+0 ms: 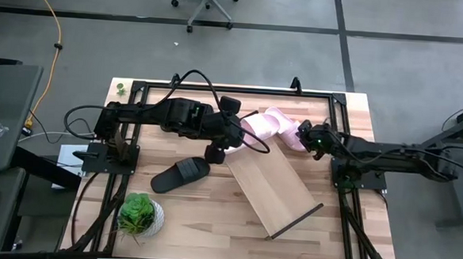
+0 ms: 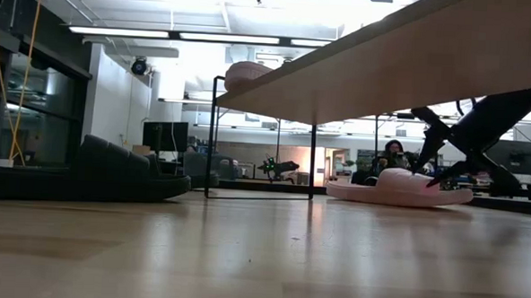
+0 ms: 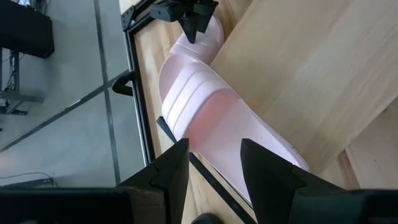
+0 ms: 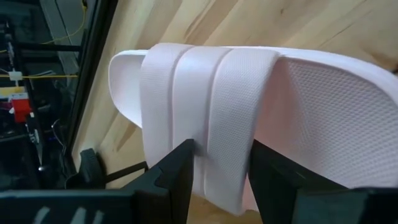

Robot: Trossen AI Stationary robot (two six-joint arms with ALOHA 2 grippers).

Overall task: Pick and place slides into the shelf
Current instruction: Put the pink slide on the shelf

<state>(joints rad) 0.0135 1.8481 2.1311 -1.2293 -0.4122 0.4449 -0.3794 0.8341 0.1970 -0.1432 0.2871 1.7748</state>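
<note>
I will next use my right gripper to grab the second pink slide's ribbed strap, so I can set the slide beside the other one on the shelf (image 1: 272,183).
One pale pink slide (image 1: 257,124) (image 2: 248,75) lies on the far end of the raised light-wood shelf (image 1: 272,183) (image 2: 386,64), across its dark end rim. My left gripper (image 1: 234,139) (image 3: 214,144) stands open over this slide's heel part (image 3: 217,134). A second pink slide (image 1: 288,131) (image 2: 398,186) lies sole-down on the table by the far edge. My right gripper (image 1: 309,140) (image 4: 221,147) is open, and the slide's ribbed strap (image 4: 205,93) shows in its gap. A black slide (image 1: 180,174) (image 2: 112,174) lies on the table, left of the shelf. My left gripper has both fingers (image 3: 180,168) in front of the slide's footbed (image 3: 217,155), slanting down from the table's left; whether they touch it, I cannot tell. My right gripper comes slanting down from the table's right onto the strap's near side (image 4: 224,180); whether its fingers (image 4: 180,168) touch it, I cannot tell.
A potted green plant (image 1: 140,213) stands near the table's front left corner. A black metal frame (image 1: 218,87) runs around the table's edges. Bare tabletop (image 1: 211,224) lies between the plant and the shelf's near end.
</note>
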